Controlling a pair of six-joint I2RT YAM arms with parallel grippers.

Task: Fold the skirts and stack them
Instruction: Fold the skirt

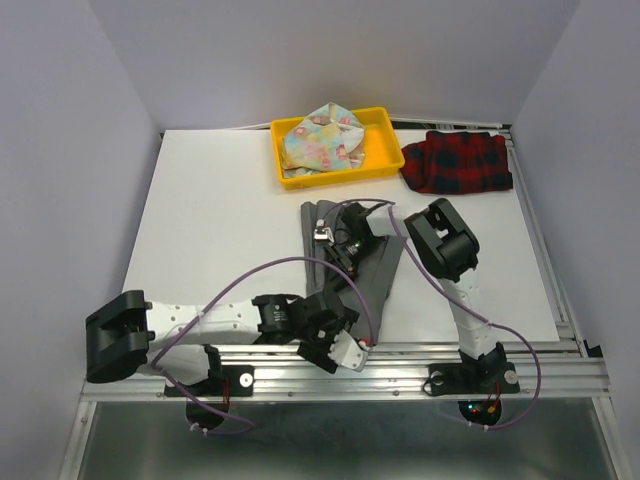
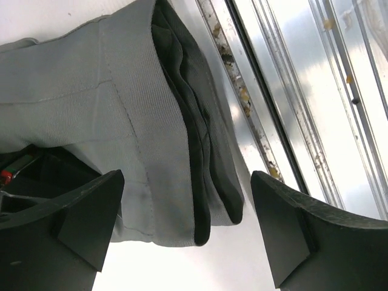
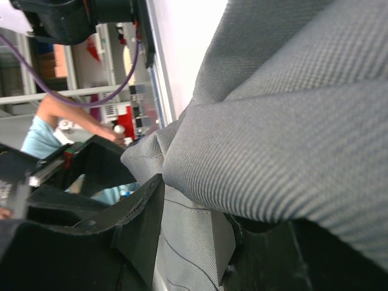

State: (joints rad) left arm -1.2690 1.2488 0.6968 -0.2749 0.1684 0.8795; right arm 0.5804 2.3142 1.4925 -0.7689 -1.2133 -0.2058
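I will next grab the grey skirt's layered hem corner with my left gripper, layers together. Then both grippers can lift and spread the grey skirt for folding.
The grey skirt lies folded lengthwise in the middle of the table. My right gripper is shut on a raised fold of it, and in the right wrist view grey cloth fills the gap at that gripper. My left gripper hovers open at the skirt's near end. In the left wrist view the layered hem corner lies between its spread fingers, untouched. The floral skirt sits crumpled in the yellow tray. The red-and-black plaid skirt lies bunched at the back right.
The metal rail of the table's near edge runs just beside the grey skirt's end. A purple cable loops over the left arm. White walls close in the table on the left, back and right.
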